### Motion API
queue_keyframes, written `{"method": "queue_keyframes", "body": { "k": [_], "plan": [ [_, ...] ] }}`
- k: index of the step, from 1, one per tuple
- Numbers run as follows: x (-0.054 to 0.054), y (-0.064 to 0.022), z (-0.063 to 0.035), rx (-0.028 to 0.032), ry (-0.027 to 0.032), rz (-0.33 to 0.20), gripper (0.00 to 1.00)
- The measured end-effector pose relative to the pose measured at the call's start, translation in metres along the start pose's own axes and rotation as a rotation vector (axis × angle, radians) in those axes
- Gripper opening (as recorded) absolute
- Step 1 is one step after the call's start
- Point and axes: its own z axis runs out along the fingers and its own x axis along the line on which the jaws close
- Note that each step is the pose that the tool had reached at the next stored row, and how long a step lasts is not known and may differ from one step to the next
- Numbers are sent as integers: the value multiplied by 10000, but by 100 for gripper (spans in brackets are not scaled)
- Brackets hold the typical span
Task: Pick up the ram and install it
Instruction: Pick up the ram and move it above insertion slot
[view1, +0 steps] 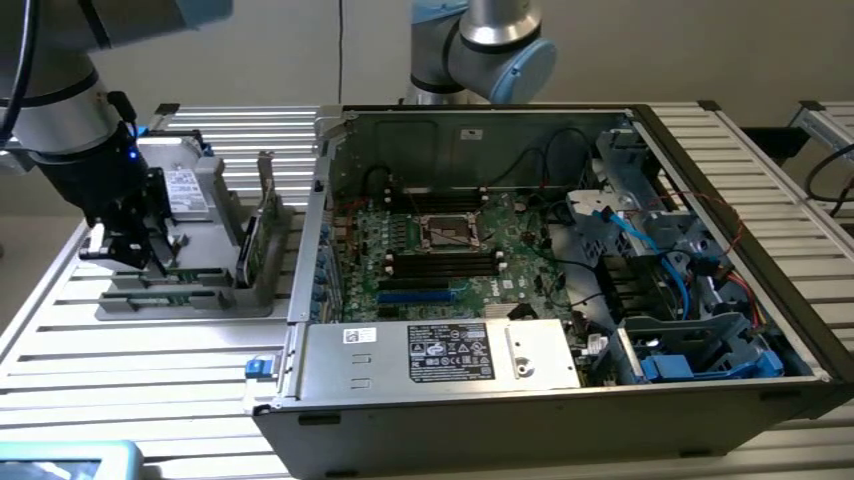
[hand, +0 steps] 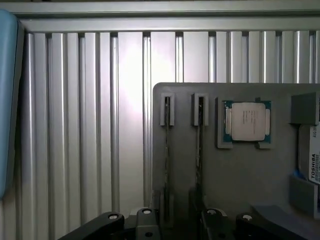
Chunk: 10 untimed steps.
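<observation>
The tray holders hold both ends of the ram, so the robot's gripper should next grab it by its exposed upper edge (view1: 164, 295) between them.
In the wrist view, two thin dark ram sticks (hand: 200, 150) (hand: 167, 150) stand on edge in narrow slots of a grey parts tray (hand: 210, 180). My gripper (hand: 177, 226) hangs open just above them. Its black fingers (hand: 145, 222) sit apart, one on each outer side of the pair, touching neither. In the exterior view my gripper (view1: 127, 250) is low over the near left part of the tray (view1: 200, 300), left of the open computer case (view1: 561, 260). The motherboard's long memory slots (view1: 441, 265) lie inside the case beside the processor socket.
A square silver processor (hand: 247, 121) lies in a tray recess beside the sticks, and a labelled drive (hand: 314, 160) sits further along. A tall green card (view1: 264, 225) stands at the tray's case side. Another arm joint (view1: 481, 45) rises behind the case. A ribbed metal table (view1: 134, 360) carries everything.
</observation>
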Motion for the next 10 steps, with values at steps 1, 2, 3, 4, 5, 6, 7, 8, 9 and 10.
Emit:
{"method": "queue_keyframes", "body": {
  "k": [1,2,3,4,5,6,7,8,9,10],
  "plan": [
    [13,0,18,-1,1,3,36],
    [28,0,38,0,1,6,36],
    [33,-4,57,2,-2,13,36],
    [34,-7,74,1,-1,28,36],
    [33,-8,92,-1,1,46,36],
    [33,-10,110,0,0,63,36],
    [33,-10,129,0,0,75,36],
    [34,-11,148,-2,0,84,36],
    [34,-11,164,-4,0,91,36],
    [35,-11,184,-7,1,96,36]
  ]
}}
